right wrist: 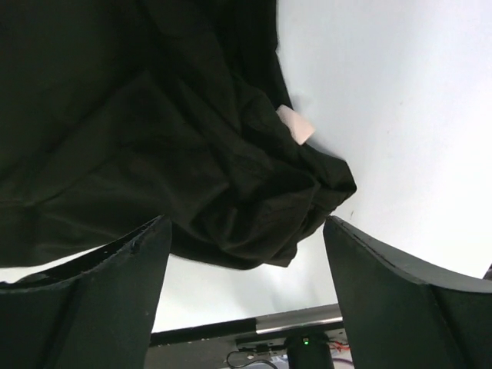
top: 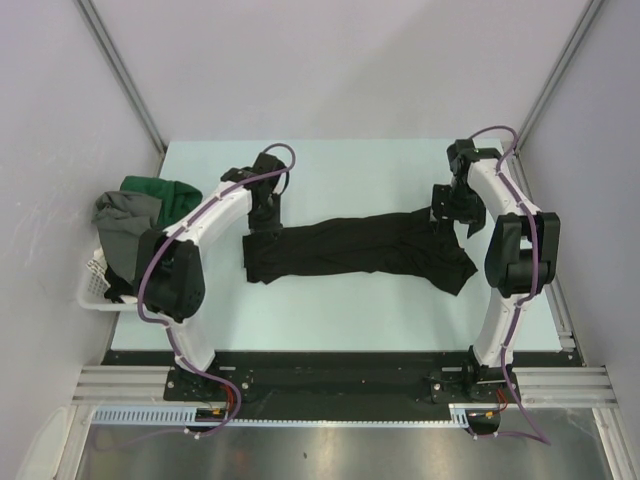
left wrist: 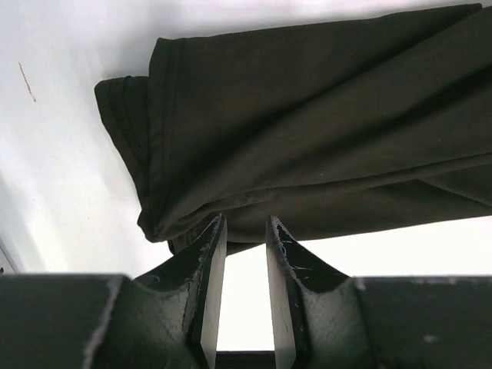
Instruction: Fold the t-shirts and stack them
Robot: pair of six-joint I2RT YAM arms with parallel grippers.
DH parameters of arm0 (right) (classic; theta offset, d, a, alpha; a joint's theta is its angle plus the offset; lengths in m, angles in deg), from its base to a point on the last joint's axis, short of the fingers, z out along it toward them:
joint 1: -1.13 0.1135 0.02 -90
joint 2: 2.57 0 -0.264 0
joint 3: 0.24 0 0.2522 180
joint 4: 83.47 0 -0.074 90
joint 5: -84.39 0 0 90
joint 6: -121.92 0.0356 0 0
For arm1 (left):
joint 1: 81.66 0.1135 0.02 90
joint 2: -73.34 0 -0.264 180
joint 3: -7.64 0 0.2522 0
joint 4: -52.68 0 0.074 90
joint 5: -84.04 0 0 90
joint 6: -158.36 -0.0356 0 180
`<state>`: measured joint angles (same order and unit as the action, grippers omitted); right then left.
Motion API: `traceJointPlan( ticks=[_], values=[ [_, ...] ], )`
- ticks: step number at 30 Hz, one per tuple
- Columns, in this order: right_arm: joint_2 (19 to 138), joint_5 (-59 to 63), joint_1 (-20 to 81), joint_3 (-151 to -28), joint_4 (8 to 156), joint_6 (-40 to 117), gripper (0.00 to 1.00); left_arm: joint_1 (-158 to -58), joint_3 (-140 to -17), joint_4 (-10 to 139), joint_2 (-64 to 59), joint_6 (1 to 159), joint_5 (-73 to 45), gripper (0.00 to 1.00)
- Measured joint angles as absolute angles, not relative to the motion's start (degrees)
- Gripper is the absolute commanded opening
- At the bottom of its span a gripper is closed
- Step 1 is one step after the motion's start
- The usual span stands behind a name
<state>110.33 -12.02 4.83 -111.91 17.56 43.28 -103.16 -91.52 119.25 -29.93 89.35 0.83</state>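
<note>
The right gripper picks up the black t-shirt's bunched end beside the white tag (right wrist: 296,124) next. The shirt's length then trails for repositioning before folding.
A black t-shirt (top: 350,250) lies stretched in a long crumpled band across the middle of the table. My left gripper (top: 265,222) hovers over its left end. In the left wrist view the left gripper (left wrist: 246,221) has its jaws a narrow gap apart, bare table showing between them and the shirt's folded hem (left wrist: 323,131) just past the tips. My right gripper (top: 452,215) is over the shirt's right end. The right wrist view shows the right gripper (right wrist: 246,221) spread wide, with the bunched black cloth (right wrist: 154,138) and a small white tag (right wrist: 296,124) beyond the fingers, unclamped.
A white slatted basket (top: 92,285) sits at the table's left edge, heaped with a dark green shirt (top: 160,195), a grey one (top: 125,225) and dark cloth. Grey walls close in on both sides. A metal rail (top: 565,320) runs along the right edge.
</note>
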Motion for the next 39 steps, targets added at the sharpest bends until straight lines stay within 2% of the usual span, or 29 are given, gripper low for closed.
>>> traceJointPlan(
  ticks=[3,8,26,37,39],
  values=[
    [110.2,-12.8,4.0,-108.1,19.2,43.3,0.95,-103.1,-91.8,119.3,-30.3,89.3,0.9,0.32],
    [110.0,-13.3,2.0,-104.5,21.8,43.3,0.95,-103.0,-93.2,119.6,-30.3,89.2,1.0,0.32],
    [110.9,-9.3,-0.1,-99.0,31.2,44.0,0.9,-103.0,-96.4,122.8,-30.3,87.6,3.4,0.32],
    [112.1,-6.1,0.1,-96.3,33.8,45.2,0.79,-103.0,-98.1,124.0,-30.3,87.3,4.1,0.31],
    [112.2,-5.5,0.1,-96.3,34.0,45.2,0.71,-103.0,-98.2,124.1,-30.3,87.3,4.3,0.31]
  ],
)
